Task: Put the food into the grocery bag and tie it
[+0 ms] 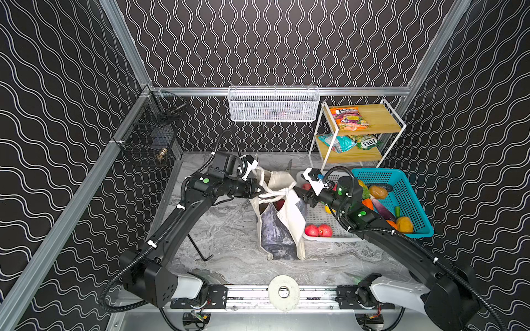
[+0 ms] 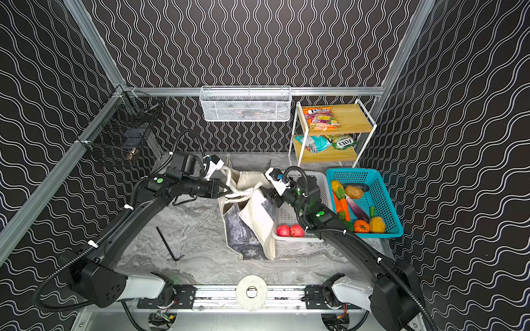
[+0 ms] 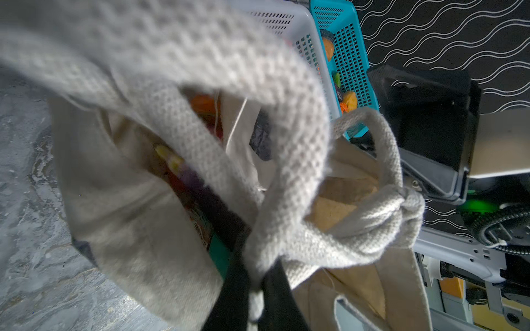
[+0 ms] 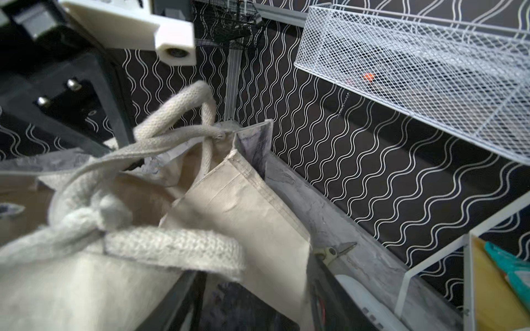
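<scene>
My right gripper grabs the handle by its loop end [image 1: 292, 186] beyond the knot [image 1: 284, 193] next, to pull opposite my left gripper and tie it.
The grocery bag [image 1: 279, 229] [image 2: 246, 226], a cream tote with a dark marbled panel, stands mid-table. Its two loop handles [image 3: 286, 143] are crossed into a loose knot [image 3: 401, 206] [image 4: 86, 217] over the mouth. My left gripper [image 1: 259, 191] [image 2: 225, 191] [image 3: 256, 298] is shut on a handle strand at the bag's left rim. On the bag's right side my right gripper [image 1: 298, 193] [image 2: 265, 192] [image 4: 252, 303] is open, with a handle [image 4: 172, 249] lying over one finger. Food [image 3: 177, 163] shows inside the bag. Two red apples [image 1: 318, 230] lie in the white basket [image 1: 329, 238].
A teal basket [image 1: 413, 200] of toy vegetables sits right of the white one. Snack packets [image 1: 348, 117] lie on the wooden rack at the back right. Scissors [image 4: 335, 250] lie behind the bag and an Allen key [image 1: 198, 248] to its left. A white mesh basket [image 1: 272, 104] hangs on the rear wall.
</scene>
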Robot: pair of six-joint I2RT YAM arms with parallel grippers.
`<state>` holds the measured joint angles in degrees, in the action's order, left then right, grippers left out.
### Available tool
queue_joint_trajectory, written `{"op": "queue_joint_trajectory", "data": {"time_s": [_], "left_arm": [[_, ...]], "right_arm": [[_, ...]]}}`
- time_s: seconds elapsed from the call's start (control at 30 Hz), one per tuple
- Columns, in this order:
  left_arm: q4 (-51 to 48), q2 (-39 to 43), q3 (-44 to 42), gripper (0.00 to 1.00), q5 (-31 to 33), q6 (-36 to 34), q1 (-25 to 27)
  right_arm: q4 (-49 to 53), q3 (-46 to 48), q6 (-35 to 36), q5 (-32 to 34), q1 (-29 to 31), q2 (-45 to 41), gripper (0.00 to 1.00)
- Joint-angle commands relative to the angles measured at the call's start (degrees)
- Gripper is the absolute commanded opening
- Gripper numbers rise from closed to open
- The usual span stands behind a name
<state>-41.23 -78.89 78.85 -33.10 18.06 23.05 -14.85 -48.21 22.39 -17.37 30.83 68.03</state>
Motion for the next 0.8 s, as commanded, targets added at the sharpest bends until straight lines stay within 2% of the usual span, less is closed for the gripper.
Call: {"op": "queue_joint_trajectory", "data": {"time_s": [0.0, 0.13, 0.43, 0.77], "left_arm": [[0.0, -0.1, 0.1, 0.00, -0.5, -0.5, 0.1], [0.1, -0.1, -0.1, 0.00, -0.5, -0.5, 0.1], [0.0, -0.4, 0.3, 0.00, -0.8, -0.7, 0.1], [0.3, -0.8, 0.5, 0.00, -1.0, -0.7, 0.1]], "right_arm": [[2.1, -1.3, 11.0, -2.8, 0.7, -0.4, 0.58], [4.6, -2.8, 18.6, -4.8, 1.9, -0.1, 0.56], [12.8, -8.7, 28.4, -7.6, 4.4, 3.4, 0.43], [14.9, -11.9, 34.4, -6.5, 8.3, 5.8, 0.45]]}}
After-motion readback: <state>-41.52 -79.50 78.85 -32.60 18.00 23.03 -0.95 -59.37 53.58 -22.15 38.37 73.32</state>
